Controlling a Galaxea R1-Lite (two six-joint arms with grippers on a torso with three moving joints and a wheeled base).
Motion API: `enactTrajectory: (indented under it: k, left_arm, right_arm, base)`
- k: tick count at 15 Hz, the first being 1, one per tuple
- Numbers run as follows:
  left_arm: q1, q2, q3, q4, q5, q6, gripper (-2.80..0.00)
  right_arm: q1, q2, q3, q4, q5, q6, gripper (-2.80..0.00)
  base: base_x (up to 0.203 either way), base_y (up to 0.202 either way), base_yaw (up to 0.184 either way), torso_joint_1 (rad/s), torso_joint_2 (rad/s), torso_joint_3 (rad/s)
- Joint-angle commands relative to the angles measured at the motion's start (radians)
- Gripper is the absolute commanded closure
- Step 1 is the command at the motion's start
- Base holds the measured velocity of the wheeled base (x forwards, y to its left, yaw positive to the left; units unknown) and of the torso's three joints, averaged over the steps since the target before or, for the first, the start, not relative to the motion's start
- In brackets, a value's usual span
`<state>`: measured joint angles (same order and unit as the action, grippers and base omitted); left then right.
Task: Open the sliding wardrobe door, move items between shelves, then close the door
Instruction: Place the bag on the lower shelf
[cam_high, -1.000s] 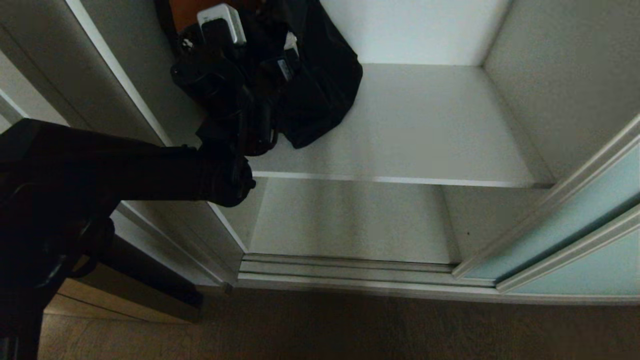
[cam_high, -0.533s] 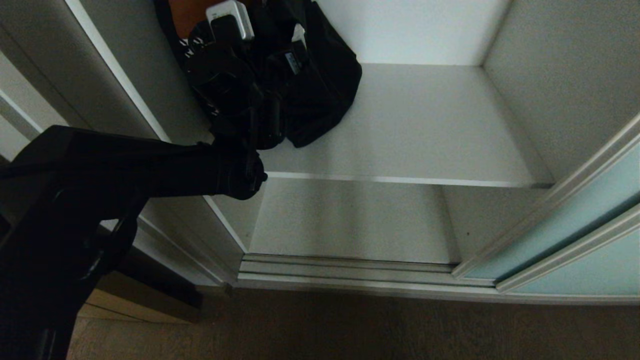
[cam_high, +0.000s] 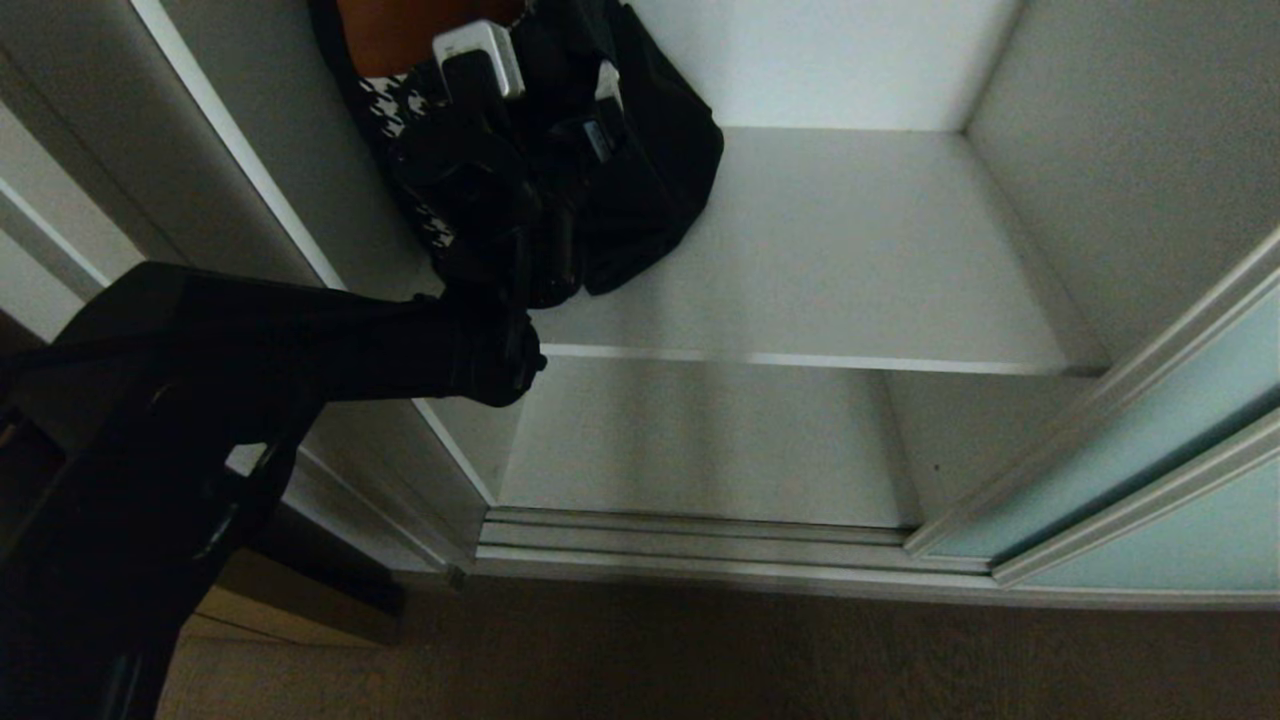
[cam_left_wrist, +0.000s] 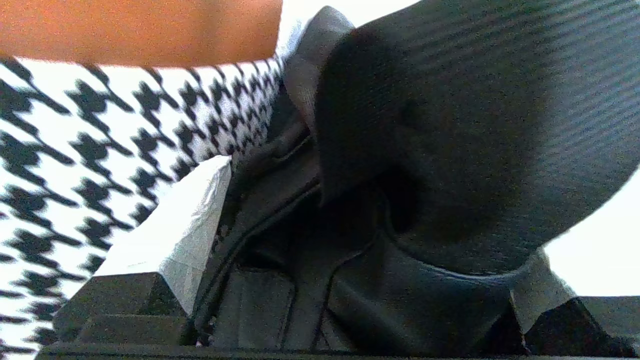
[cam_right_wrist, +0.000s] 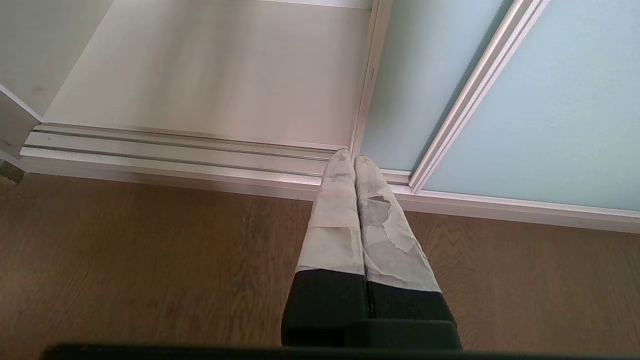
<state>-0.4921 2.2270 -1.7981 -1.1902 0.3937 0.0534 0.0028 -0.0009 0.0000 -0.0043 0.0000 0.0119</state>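
The black bag needs to move from the upper shelf to another, so my left gripper should grab it by its wide strap (cam_left_wrist: 480, 138) next.
The sliding wardrobe door (cam_high: 1150, 430) of pale aqua glass stands slid to the right, leaving the shelves open. On the upper shelf (cam_high: 850, 250), in its back left corner, lies a black bag (cam_high: 650, 190) beside houndstooth cloth (cam_high: 400, 100) and something orange (cam_high: 400, 30). My left gripper (cam_high: 598, 112) reaches into that corner. In the left wrist view it (cam_left_wrist: 350, 260) is open, one taped finger (cam_left_wrist: 170, 235) by the houndstooth cloth (cam_left_wrist: 75, 150), the black bag (cam_left_wrist: 450, 125) filling the space between the fingers. My right gripper (cam_right_wrist: 354, 162) is shut and empty above the floor, by the door (cam_right_wrist: 550, 100).
The lower shelf (cam_high: 700, 450) is bare. A ribbed silver floor track (cam_high: 700, 545) runs along the wardrobe's front, with brown wooden floor (cam_high: 700, 660) before it. White side walls (cam_high: 1120, 130) bound the compartment. My left arm (cam_high: 300, 350) crosses the left wall's front edge.
My left arm has pushed farther into the upper shelf, to the right, toward the black bag. More houndstooth cloth shows now. The right arm has not moved.
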Motion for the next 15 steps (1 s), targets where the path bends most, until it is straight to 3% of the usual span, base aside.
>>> enactTrajectory:
  k: [1,3,4,7,15]
  left_arm:
    - [-0.002,0.025,-0.009,-0.008,0.001,0.0,-2.8]
    - [-0.009,0.041,-0.024,-0.007,0.0,0.0,-2.8]
    - [-0.011,0.053,-0.047,-0.003,0.003,0.0,0.0]
    - [-0.013,0.111,-0.132,0.012,0.003,0.003,0.0]
    - [-0.015,0.114,-0.134,0.009,0.007,0.001,0.0]
  right_arm:
    - [0.0,-0.001,0.0,0.0,0.0,0.0,0.0]
    - [0.0,-0.001,0.0,0.0,0.0,0.0,0.0]
    - [0.0,-0.001,0.0,0.0,0.0,0.0,0.0]
    - [0.0,-0.001,0.0,0.0,0.0,-0.001,0.0]
    - [0.0,-0.001,0.0,0.0,0.0,-0.001,0.0]
  base:
    - [0.0,0.0,0.0,0.0,0.0,0.0]
    - [0.0,0.0,0.0,0.0,0.0,0.0]
    - [0.0,0.0,0.0,0.0,0.0,0.0]
    - [0.0,0.0,0.0,0.0,0.0,0.0]
    - [0.0,0.0,0.0,0.0,0.0,0.0]
